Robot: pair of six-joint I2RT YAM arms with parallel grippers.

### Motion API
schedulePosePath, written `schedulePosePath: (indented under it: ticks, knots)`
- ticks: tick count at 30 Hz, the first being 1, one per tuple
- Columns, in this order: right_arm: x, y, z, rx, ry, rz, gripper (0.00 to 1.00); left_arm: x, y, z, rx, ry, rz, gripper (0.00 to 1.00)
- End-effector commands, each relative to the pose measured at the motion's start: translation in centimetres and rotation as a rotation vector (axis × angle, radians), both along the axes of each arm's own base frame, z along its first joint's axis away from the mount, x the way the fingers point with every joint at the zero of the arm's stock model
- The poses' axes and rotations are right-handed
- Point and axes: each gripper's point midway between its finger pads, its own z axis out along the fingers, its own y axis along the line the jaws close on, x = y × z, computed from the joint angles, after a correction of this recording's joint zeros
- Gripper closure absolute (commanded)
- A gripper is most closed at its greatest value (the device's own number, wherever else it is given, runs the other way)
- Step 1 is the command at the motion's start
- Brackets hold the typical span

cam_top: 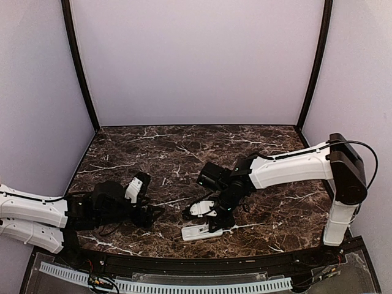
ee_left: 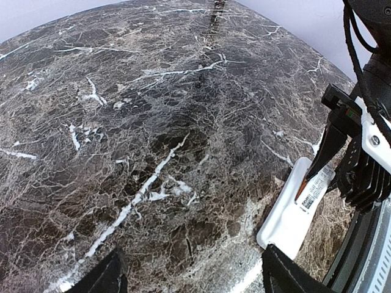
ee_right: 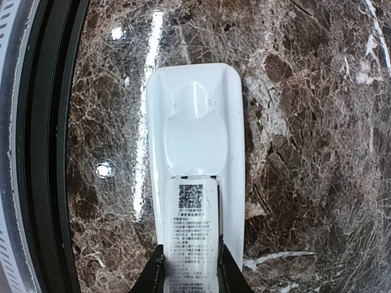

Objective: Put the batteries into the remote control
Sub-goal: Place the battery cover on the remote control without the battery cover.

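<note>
My right gripper should open now. The cover lies over the remote's lower back, though the sliver (ee_left: 303,183) beside it shows that the cover is off-centre.
The remote control (ee_right: 195,116) lies back-up on the marble table (cam_top: 184,153) near its front edge, also seen in the top view as remote (cam_top: 197,233) and at the right of the left wrist view as remote (ee_left: 284,213). A small white cover piece (ee_right: 192,238) with a printed code label lies over the remote's lower back. My right gripper (ee_right: 192,278) is shut on that cover from both sides, seen from above as right gripper (cam_top: 214,222). A thin orange-red sliver (ee_left: 303,183) shows beside the cover; otherwise the batteries are hidden. My left gripper (ee_left: 195,281) hovers open just left of the remote, holding nothing.
A black rail (ee_right: 43,146) borders the table's near edge right beside the remote. A white slotted cable channel (cam_top: 171,285) runs below it. Pale walls with black posts (cam_top: 79,67) enclose the back and sides.
</note>
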Motion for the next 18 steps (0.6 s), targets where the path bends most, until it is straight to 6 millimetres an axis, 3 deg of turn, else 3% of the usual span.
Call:
schedulePosePath:
  ticks: [1, 18]
  knots:
    - [-0.74, 0.11, -0.26, -0.023, 0.024, 0.013, 0.92, 0.18, 0.17, 0.65, 0.008, -0.020, 0.001, 0.25]
    - [-0.47, 0.04, -0.79, -0.055, 0.025, -0.020, 0.81, 0.16, 0.40, 0.73, 0.017, -0.023, 0.003, 0.25]
